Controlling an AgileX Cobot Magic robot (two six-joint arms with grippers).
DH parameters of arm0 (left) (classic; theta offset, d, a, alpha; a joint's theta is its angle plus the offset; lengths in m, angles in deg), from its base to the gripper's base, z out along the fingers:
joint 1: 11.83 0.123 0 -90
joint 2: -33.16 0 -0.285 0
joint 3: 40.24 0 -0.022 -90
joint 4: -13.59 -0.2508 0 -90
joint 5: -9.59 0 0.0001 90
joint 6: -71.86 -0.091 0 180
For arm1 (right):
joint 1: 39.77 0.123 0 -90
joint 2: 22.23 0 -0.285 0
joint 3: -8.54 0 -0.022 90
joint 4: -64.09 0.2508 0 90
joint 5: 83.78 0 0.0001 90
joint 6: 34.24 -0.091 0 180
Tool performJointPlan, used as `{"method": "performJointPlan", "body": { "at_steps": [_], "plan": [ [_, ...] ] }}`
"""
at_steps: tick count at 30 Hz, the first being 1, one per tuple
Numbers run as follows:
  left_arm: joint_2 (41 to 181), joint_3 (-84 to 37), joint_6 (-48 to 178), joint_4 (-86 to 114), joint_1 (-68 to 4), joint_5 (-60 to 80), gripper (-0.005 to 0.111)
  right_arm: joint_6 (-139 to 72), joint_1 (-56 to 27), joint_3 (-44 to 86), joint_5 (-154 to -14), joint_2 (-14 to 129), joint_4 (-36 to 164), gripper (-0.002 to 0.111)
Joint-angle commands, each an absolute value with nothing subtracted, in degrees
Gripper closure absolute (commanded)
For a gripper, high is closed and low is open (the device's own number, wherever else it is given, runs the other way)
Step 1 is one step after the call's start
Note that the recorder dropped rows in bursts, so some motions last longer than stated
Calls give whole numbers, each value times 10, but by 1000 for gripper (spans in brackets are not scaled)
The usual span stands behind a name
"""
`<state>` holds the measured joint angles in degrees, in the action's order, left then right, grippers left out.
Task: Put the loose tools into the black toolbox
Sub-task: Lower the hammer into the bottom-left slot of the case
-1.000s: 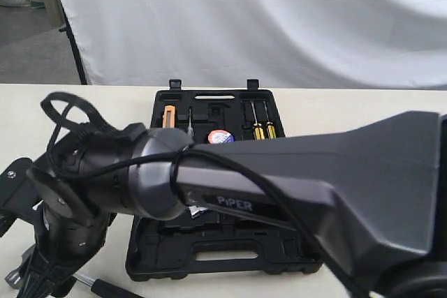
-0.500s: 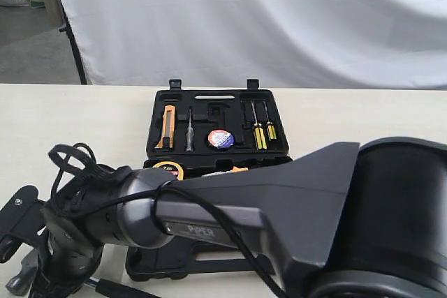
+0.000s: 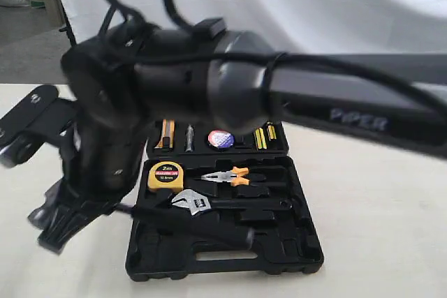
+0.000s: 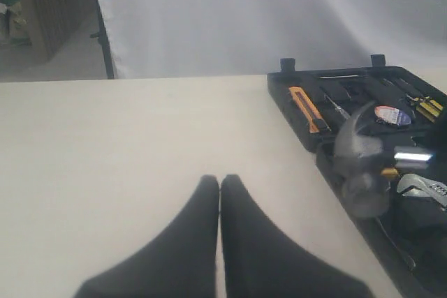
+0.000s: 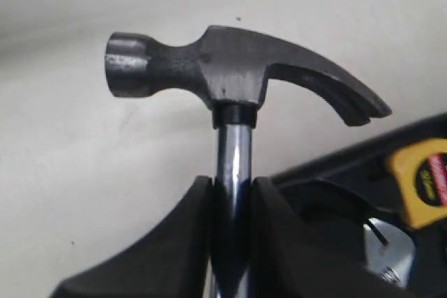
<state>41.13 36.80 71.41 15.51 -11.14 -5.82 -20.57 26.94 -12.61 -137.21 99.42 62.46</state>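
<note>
The hammer head (image 5: 234, 68) hangs over the tabletop beside the black toolbox (image 5: 335, 204) in the right wrist view, so it would miss if my right gripper opened now. I should first move the hammer about 9 cm across, over the bottom-left slot, and lower it about 12 cm, then let go.
My right gripper (image 5: 232, 193) is shut on the steel shaft of the claw hammer (image 5: 237, 75), just below its head. In the exterior view the hammer's black handle (image 3: 202, 227) slants over the near half of the open black toolbox (image 3: 223, 263), with the right gripper (image 3: 66, 222) off the box's left edge. The adjustable wrench (image 3: 195, 204) lies in the near half and the small tape roll (image 3: 221, 138) sits in the far half. My left gripper (image 4: 220, 185) is shut on nothing, over bare table left of the toolbox (image 4: 300, 113); the hammer head (image 4: 360, 158) shows beyond it.
A yellow tape measure (image 3: 165, 174) and orange-handled pliers (image 3: 227, 176) rest in the near half. An orange knife (image 3: 168, 134) and yellow screwdrivers (image 3: 264, 135) fill the far half. The right arm (image 3: 279, 95) crosses the exterior view. A white curtain hangs behind the table.
The right arm has risen and lifted the hammer off the table at the box's front left; its handle now hangs over the near half. The wrench and pliers have come into sight.
</note>
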Motion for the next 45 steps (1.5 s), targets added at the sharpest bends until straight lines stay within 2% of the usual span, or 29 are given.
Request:
{"method": "performJointPlan", "body": {
  "at_steps": [1,9,15,32,45],
  "plan": [
    [409,370,719,153,-115,-58,106,-121,221,-108,-1411,952,617,108],
    [409,370,719,153,-115,-58,106,104,121,12,-1343,932,750,108],
    [409,370,719,153,-115,-58,106,211,86,51,-1316,952,811,108],
    [409,370,719,153,-115,-58,106,361,87,51,-1294,1039,877,108],
    [409,370,719,153,-115,-58,106,347,99,51,-1277,1045,880,108]
  ]
}}
